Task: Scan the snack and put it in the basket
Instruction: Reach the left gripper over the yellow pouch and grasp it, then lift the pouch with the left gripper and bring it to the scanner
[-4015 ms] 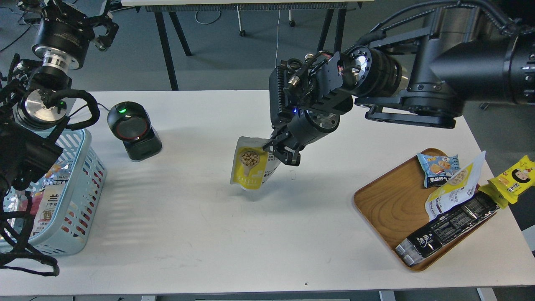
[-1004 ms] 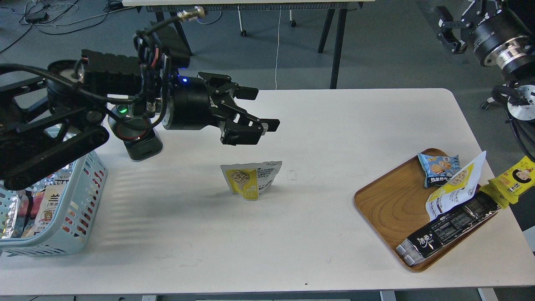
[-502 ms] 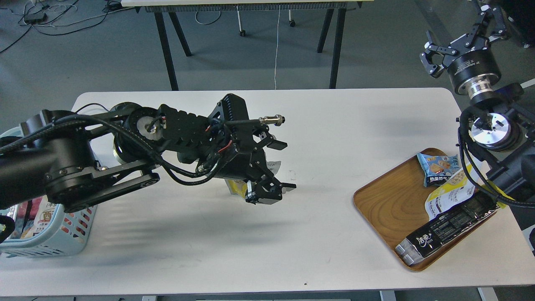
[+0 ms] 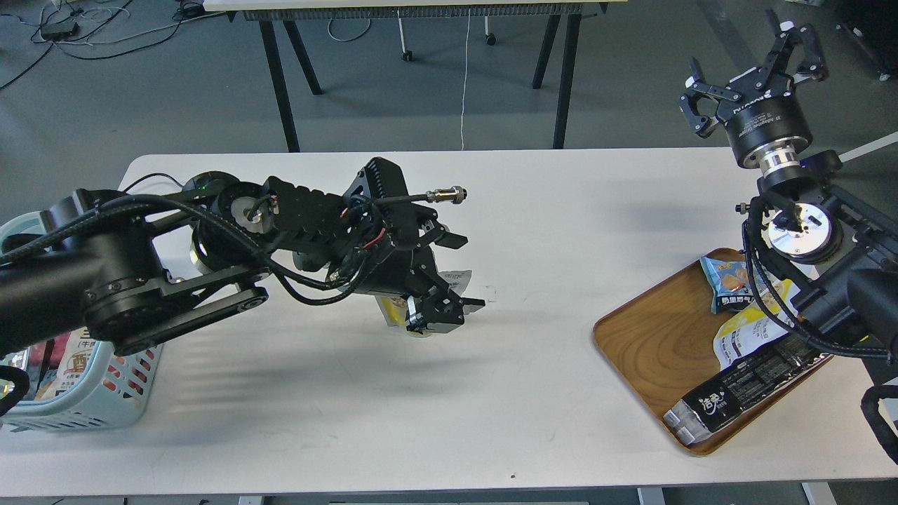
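Next, my left gripper will grab the yellow and white pouch by its upper edge (image 4: 454, 279) to scan it and drop it in the basket (image 4: 98, 393).
The snack (image 4: 457, 280), a yellow and white pouch, stands on the white table (image 4: 533, 393) near its middle. My left arm hides most of it. My left gripper (image 4: 474, 273) is low over the pouch and open, with one finger (image 4: 452, 240) behind the pouch and the other (image 4: 449, 308) in front. I cannot tell whether the fingers touch it. The light-blue basket (image 4: 98, 393) stands at the table's left edge with packets inside. My right gripper (image 4: 754, 59) is open and empty, raised beyond the table's far right corner.
A brown wooden tray (image 4: 652, 344) at the right holds a long black packet (image 4: 744, 389), a small light-blue packet (image 4: 729, 284) and another yellow-white pouch (image 4: 754, 330). The scanner's green light (image 4: 203, 184) is hidden behind my left arm.
My right gripper set the pouch on the table and withdrew up to the far right. My left arm swung in from the left and lowered its open fingers around the pouch.
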